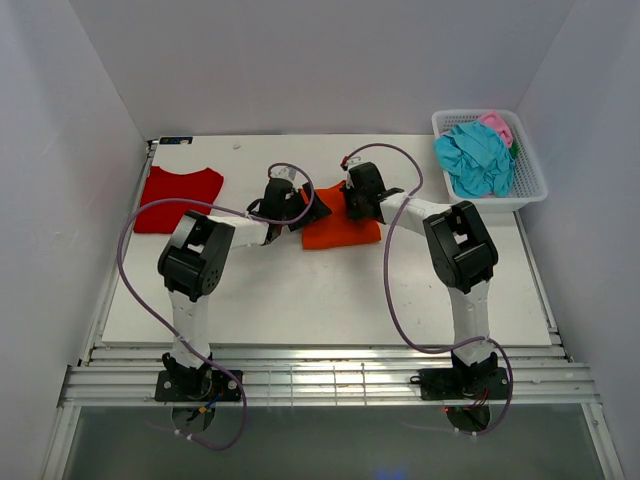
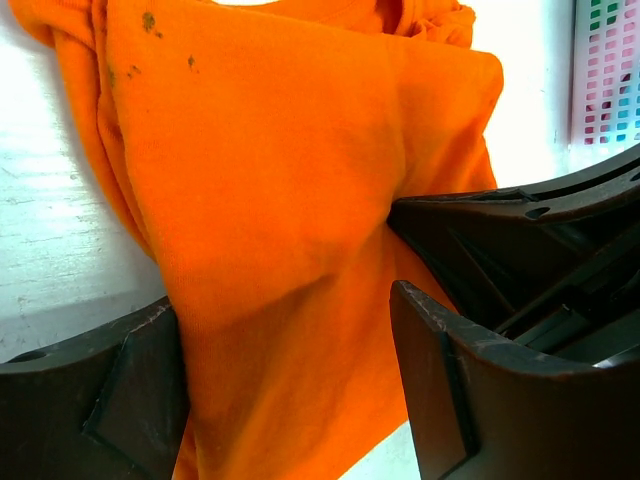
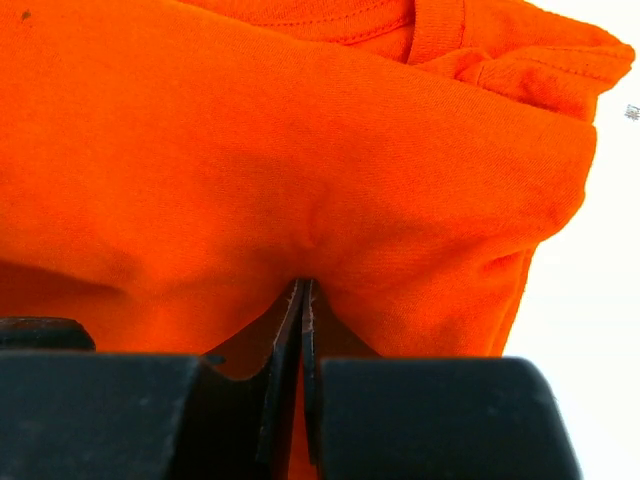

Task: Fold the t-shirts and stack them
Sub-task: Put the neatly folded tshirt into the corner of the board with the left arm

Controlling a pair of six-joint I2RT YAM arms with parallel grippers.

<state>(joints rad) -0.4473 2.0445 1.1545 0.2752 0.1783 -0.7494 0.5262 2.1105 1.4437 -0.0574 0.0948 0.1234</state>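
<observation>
The orange t-shirt is folded and needs to be stacked on the red t-shirt [image 1: 178, 197]. My left gripper will next grab the folded orange t-shirt's side edge [image 1: 306, 236], with its layers together.
An orange t-shirt [image 1: 340, 232], partly folded, lies at the middle of the table. My right gripper [image 1: 352, 208] is at its far edge, and the right wrist view shows this gripper [image 3: 303, 285] shut, with a fold of orange cloth [image 3: 300, 130] pinched at the fingertips. My left gripper [image 1: 300, 212] is at the shirt's left edge. In the left wrist view it [image 2: 285, 305] stands open, its fingers wide apart with bunched orange cloth [image 2: 270, 150] between them. A red t-shirt [image 1: 178, 197] lies flat at the far left.
A white lattice basket [image 1: 530, 165] at the far right holds a crumpled teal shirt [image 1: 475, 158] and a pink one [image 1: 497, 125]. White walls close in the table on three sides. Purple cables loop from both arms.
</observation>
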